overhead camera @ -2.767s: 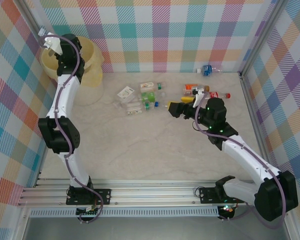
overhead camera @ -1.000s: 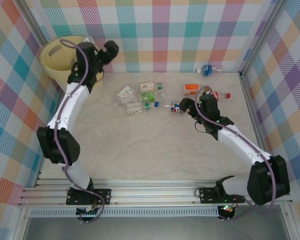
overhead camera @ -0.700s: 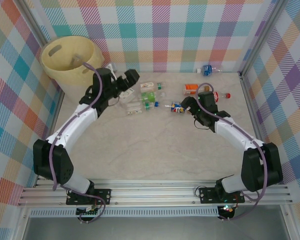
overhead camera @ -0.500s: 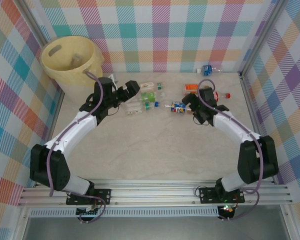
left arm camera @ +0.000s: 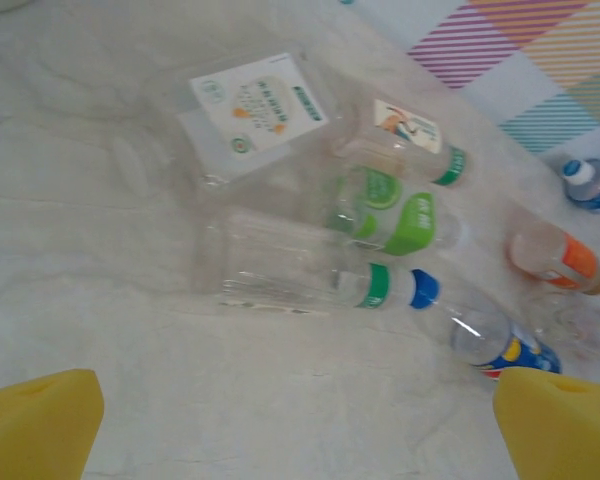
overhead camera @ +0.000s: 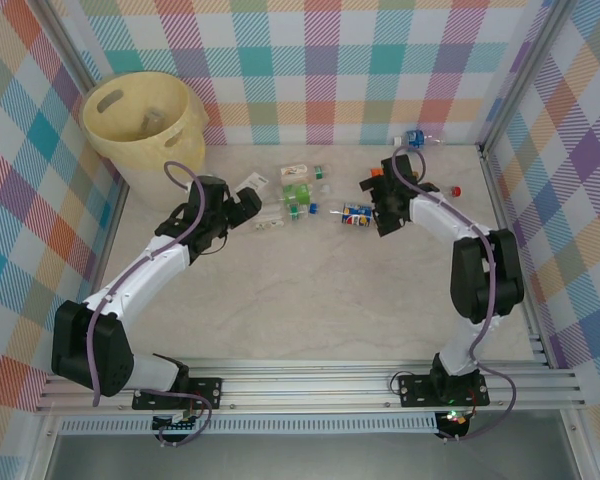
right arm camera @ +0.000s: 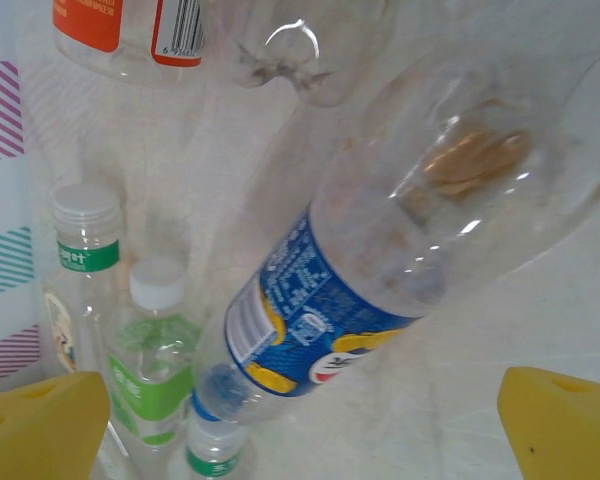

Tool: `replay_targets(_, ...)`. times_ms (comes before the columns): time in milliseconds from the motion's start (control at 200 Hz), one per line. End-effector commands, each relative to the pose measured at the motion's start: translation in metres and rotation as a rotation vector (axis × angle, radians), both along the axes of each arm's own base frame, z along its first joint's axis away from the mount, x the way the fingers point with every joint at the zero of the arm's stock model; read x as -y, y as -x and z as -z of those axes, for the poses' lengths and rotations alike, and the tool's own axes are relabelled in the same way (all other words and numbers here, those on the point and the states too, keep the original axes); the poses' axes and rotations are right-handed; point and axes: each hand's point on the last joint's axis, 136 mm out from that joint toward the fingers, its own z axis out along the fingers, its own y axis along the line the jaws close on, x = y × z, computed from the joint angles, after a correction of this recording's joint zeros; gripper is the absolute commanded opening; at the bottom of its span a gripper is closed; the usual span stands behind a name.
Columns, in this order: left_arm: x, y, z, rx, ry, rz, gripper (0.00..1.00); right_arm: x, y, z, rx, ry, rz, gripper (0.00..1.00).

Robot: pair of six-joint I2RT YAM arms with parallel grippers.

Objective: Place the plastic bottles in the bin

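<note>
The sides of the blue-labelled bottle are well below my fingers, down on the tabletop. My right gripper will go lower first and then close on the bottle.
The pale yellow bin [overhead camera: 145, 125] stands at the back left. A cluster of clear plastic bottles [overhead camera: 285, 195] lies mid-table, with my left gripper [overhead camera: 247, 204] open just to its left. In the left wrist view the left gripper [left arm camera: 300, 440] is empty. Ahead of it lie a green-banded, white-capped bottle [left arm camera: 310, 275] and a green-labelled one [left arm camera: 395, 215]. My right gripper [overhead camera: 373, 203] hangs open over a blue-labelled bottle [overhead camera: 356, 213]. That bottle [right arm camera: 380, 290] lies between and ahead of the right gripper [right arm camera: 300, 430], untouched.
Another blue-labelled bottle [overhead camera: 415, 140] lies against the back wall, and a red-capped one [overhead camera: 445, 188] lies right of my right arm. An orange-labelled bottle [right arm camera: 130, 30] sits beyond the blue one. Checked walls close in the table on three sides.
My left arm has swung from over the bin and down to hang above the table beside the bottle cluster. My right gripper has turned and shifted back, over the blue-labelled bottle.
</note>
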Motion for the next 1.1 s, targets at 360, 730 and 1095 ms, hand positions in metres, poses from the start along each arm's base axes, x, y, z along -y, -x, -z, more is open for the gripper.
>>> replay_targets(360, -0.026, 0.005, 0.023, -0.078, -0.113, -0.067, 1.0, 0.012, 0.008, 0.048, -0.245, -0.124, 0.214, 0.95)
replay_targets(730, -0.024, 0.006, 0.033, -0.108, -0.096, -0.073, 1.0, 0.017, -0.016, 0.075, -0.254, -0.124, 0.262, 0.82)
replay_targets(1095, 0.021, -0.004, 0.013, 0.034, -0.019, 0.178, 1.0, 0.036, -0.008, 0.066, -0.092, -0.07, 0.211, 0.58)
